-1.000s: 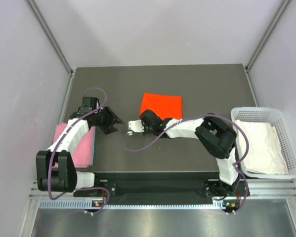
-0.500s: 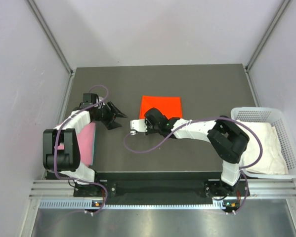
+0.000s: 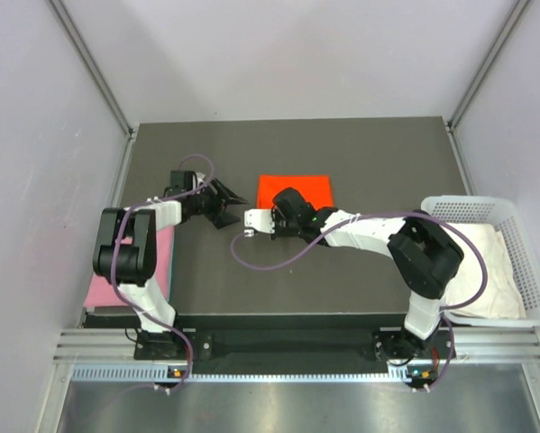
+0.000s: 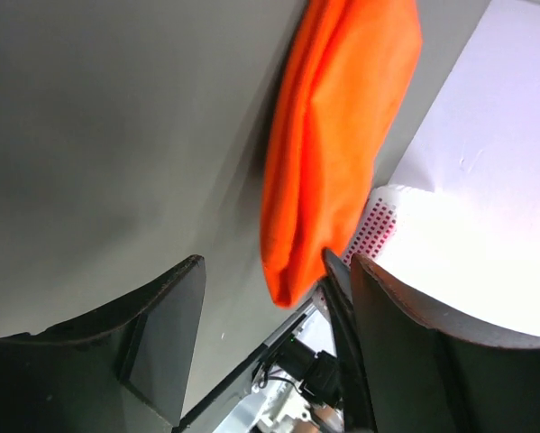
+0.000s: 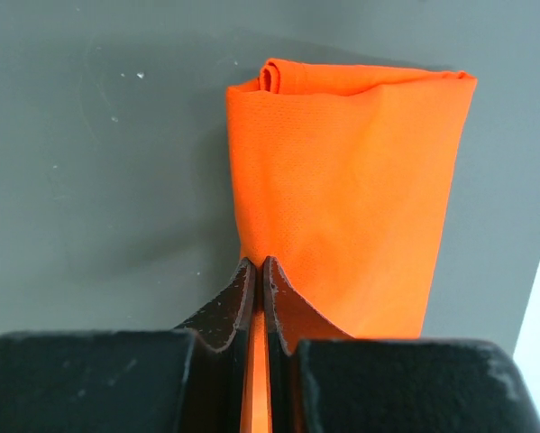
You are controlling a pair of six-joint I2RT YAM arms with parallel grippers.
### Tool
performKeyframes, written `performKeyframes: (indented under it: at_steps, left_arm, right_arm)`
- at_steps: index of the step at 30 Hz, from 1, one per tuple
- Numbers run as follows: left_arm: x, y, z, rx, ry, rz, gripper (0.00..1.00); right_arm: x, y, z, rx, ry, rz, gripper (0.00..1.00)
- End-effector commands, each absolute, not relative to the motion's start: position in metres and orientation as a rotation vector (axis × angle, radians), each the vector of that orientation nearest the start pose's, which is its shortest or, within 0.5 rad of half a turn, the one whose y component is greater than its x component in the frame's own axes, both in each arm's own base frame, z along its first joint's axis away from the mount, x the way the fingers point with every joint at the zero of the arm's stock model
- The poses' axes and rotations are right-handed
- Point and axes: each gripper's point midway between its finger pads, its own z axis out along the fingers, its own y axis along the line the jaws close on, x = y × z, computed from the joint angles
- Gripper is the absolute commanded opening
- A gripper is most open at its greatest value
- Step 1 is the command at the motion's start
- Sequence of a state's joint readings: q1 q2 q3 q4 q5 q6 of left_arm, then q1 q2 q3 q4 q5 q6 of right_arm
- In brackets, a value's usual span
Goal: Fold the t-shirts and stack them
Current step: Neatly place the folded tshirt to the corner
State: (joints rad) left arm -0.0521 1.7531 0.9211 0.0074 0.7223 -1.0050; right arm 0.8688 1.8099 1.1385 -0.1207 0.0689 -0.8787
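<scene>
The left gripper should next grip the orange-red t-shirt by its nearest side edge, with the layers together, to stack it folded on the pink t-shirt [image 3: 166,257].
An orange-red t-shirt [image 3: 297,187] lies folded on the dark table [image 3: 378,149], a little behind the middle. My right gripper [image 3: 290,202] is shut on its near edge. In the right wrist view the fingertips [image 5: 256,263] pinch the orange-red cloth [image 5: 351,180], which narrows toward them. My left gripper [image 3: 234,197] is open just left of the shirt, pointing at it; in the left wrist view the orange-red fold [image 4: 342,135] lies ahead of the spread gripper [image 4: 274,266]. A pale pink t-shirt [image 3: 166,257] lies folded at the near left. The white t-shirt [image 3: 481,266] lies in the basket.
A white plastic basket [image 3: 513,204] stands at the table's right edge; its perforated wall [image 4: 376,225] shows in the left wrist view. Purple cables loop off both arms. Pale walls close in the table on the left, back and right.
My left arm has swung away from the pink t-shirt, right and toward the back, and its jaws have spread wider. My right gripper has risen slightly, staying shut on the orange-red shirt.
</scene>
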Motion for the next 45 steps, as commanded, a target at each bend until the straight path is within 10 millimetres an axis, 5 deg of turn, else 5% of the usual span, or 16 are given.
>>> performKeyframes:
  at_steps: [1, 11, 24, 45]
  left_arm:
    - [0.397, -0.182, 0.088, -0.766, 2.363, -1.412, 0.7]
    - [0.423, -0.199, 0.074, -0.797, 2.297, -1.421, 0.71]
    - [0.425, -0.233, 0.044, -0.806, 2.375, -1.388, 0.71]
    - [0.449, -0.236, -0.003, -0.962, 2.431, -1.335, 0.58]
  right_arm:
    - [0.342, 0.334, 0.107, -1.694, 1.514, -0.012, 0.0]
    - [0.342, 0.335, 0.117, -1.682, 1.517, 0.052, 0.0]
    - [0.344, 0.326, 0.136, -1.618, 1.51, 0.086, 0.0]
    - [0.342, 0.322, 0.147, -1.557, 1.502, 0.134, 0.0]
